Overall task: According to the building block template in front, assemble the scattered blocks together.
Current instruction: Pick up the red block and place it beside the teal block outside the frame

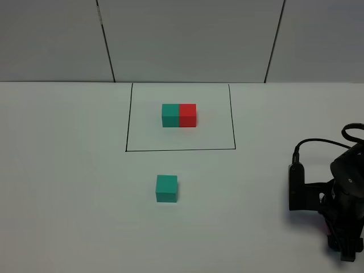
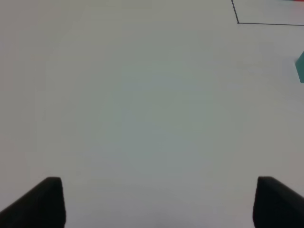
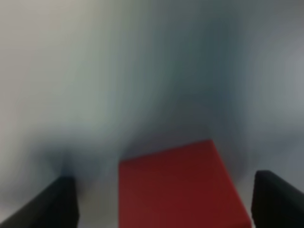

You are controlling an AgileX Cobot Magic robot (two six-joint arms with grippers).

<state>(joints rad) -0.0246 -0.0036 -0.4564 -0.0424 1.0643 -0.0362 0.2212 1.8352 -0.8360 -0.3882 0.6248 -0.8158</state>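
Note:
The red cube next needs to be gripped by its opposite sides with my right gripper, so it can pair with the loose teal cube (image 1: pixel 166 188) as in the template.
The building block template (image 1: pixel 179 115), a teal cube joined to a red one, sits inside a thin black outline (image 1: pixel 181 150) at the table's middle back. A loose teal cube (image 1: pixel 166 189) lies just in front of the outline, and its edge shows in the left wrist view (image 2: pixel 300 69). The loose red cube (image 3: pixel 180 190) lies between the wide-apart fingers of my right gripper (image 3: pixel 164 190), with a gap on each side. In the high view that gripper (image 1: pixel 341 244) hangs low at the right front and the arm hides most of the red cube. My left gripper (image 2: pixel 156 190) is open over bare table, left of the teal cube.
The white table (image 1: pixel 68 170) runs back to a grey panelled wall (image 1: pixel 187 40). A black cable (image 1: pixel 318 142) loops off the right arm. A corner of the black outline (image 2: pixel 266 23) shows in the left wrist view.

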